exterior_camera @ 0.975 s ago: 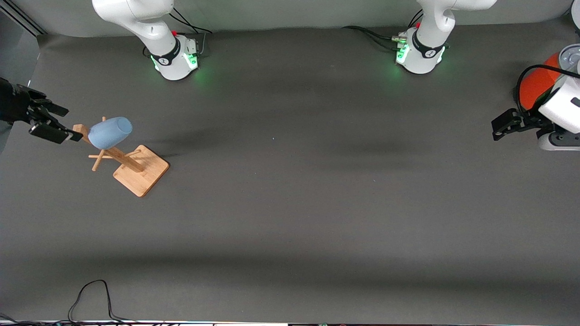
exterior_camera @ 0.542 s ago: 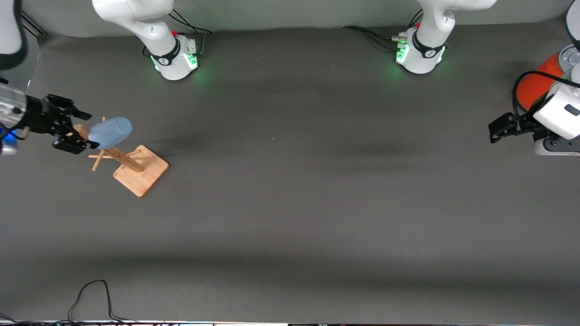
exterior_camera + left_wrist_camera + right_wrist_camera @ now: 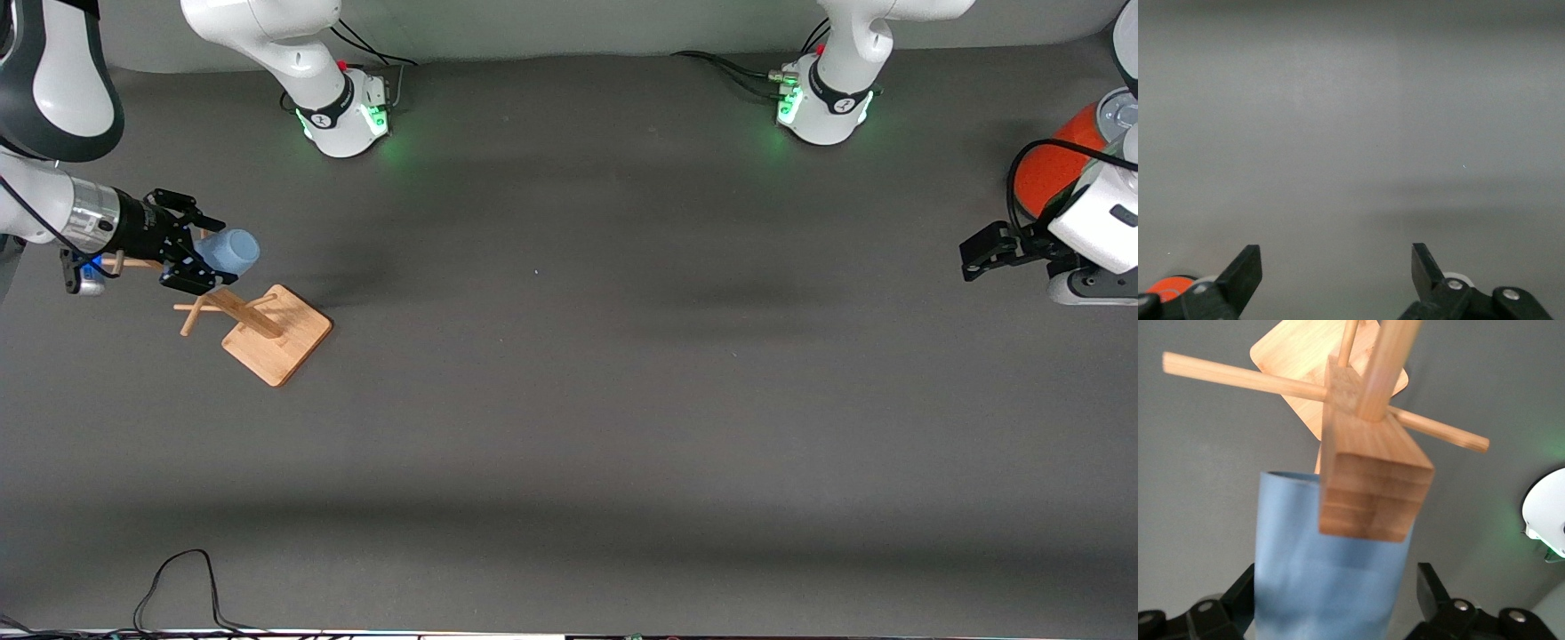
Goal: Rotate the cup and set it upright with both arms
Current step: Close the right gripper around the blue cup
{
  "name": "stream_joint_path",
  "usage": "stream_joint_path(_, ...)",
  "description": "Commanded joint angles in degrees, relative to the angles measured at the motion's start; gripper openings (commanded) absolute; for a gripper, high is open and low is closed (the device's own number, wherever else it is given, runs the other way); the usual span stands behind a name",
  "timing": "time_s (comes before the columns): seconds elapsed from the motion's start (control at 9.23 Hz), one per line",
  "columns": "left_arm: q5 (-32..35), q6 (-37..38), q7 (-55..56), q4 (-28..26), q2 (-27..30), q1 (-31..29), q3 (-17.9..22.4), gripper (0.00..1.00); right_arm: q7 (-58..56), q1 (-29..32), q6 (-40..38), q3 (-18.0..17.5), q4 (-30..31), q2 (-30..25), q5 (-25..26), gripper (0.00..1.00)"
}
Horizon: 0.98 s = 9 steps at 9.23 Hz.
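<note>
My right gripper closes on the cup now, since in the right wrist view my fingertips stand beside the cup's body (image 3: 1326, 580), below its rim (image 3: 1289, 476).
The pale-blue cup (image 3: 231, 251) hangs tilted on a peg of the wooden rack (image 3: 277, 336) at the right arm's end of the table. My right gripper (image 3: 197, 252) is open, with its fingers on either side of the cup's body. In the right wrist view the cup (image 3: 1328, 573) fills the gap of the right gripper (image 3: 1336, 590); one finger (image 3: 1245, 587) is at the cup's wall and the other finger (image 3: 1431, 587) stands a little apart. My left gripper (image 3: 973, 253) waits open and empty at the left arm's end; in the left wrist view the left gripper (image 3: 1335, 267) frames bare table.
An orange-and-grey part of the left arm sits by its wrist and shows in the left wrist view (image 3: 1168, 287). The rack's top block (image 3: 1371, 480) and cross pegs sit close above the cup. A black cable (image 3: 178, 578) lies near the table's front edge.
My right gripper has moved in from the table's end toward the cup, and its open fingers now straddle the cup. The cup and rack have not moved. The left arm has shifted slightly.
</note>
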State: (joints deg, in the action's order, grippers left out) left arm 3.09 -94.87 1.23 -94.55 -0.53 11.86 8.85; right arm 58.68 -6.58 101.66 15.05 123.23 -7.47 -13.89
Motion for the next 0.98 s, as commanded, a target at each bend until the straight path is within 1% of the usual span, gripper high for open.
stream_joint_path(0.0,0.25,1.44,0.17,1.56,-0.44,0.45,0.46,1.00,1.44,-0.19,1.79,0.15,1.31,-1.41,-1.23,1.00)
stream_joint_path(0.11,0.25,1.44,0.17,1.56,-0.44,0.45,0.46,1.00,1.35,-0.19,2.05,0.15,1.31,-1.32,-1.23,0.91)
stream_joint_path(0.22,0.25,1.44,0.43,1.56,-0.44,0.45,0.46,1.00,1.44,-0.19,1.97,0.15,1.23,-1.41,-1.23,0.74)
stream_joint_path(0.33,0.33,1.44,0.35,1.82,-0.44,0.45,0.46,1.00,1.53,-0.19,1.79,0.15,1.05,-1.41,-1.83,0.60)
stream_joint_path(0.43,0.33,1.53,0.26,1.91,-0.44,0.45,0.46,1.00,1.61,-0.19,1.36,0.15,0.70,-1.41,-3.32,0.59)
stream_joint_path(0.54,0.25,1.53,0.26,1.91,-0.44,0.45,0.46,1.00,2.57,-0.19,1.18,-0.20,0.00,-1.67,-3.33,0.59)
stream_joint_path(0.65,0.33,1.53,0.26,1.83,-0.44,0.45,0.46,1.00,3.97,-0.36,-0.65,-0.63,-2.01,-1.59,-3.51,0.59)
stream_joint_path(0.76,0.25,1.53,0.52,1.91,-0.44,0.45,0.46,1.00,4.77,-0.45,-2.32,-1.51,-3.85,-1.94,-4.64,0.59)
stream_joint_path(0.87,0.25,1.53,0.52,1.91,-0.44,0.45,0.46,1.00,4.87,-0.28,-3.30,-3.17,-5.09,-2.37,-5.61,0.59)
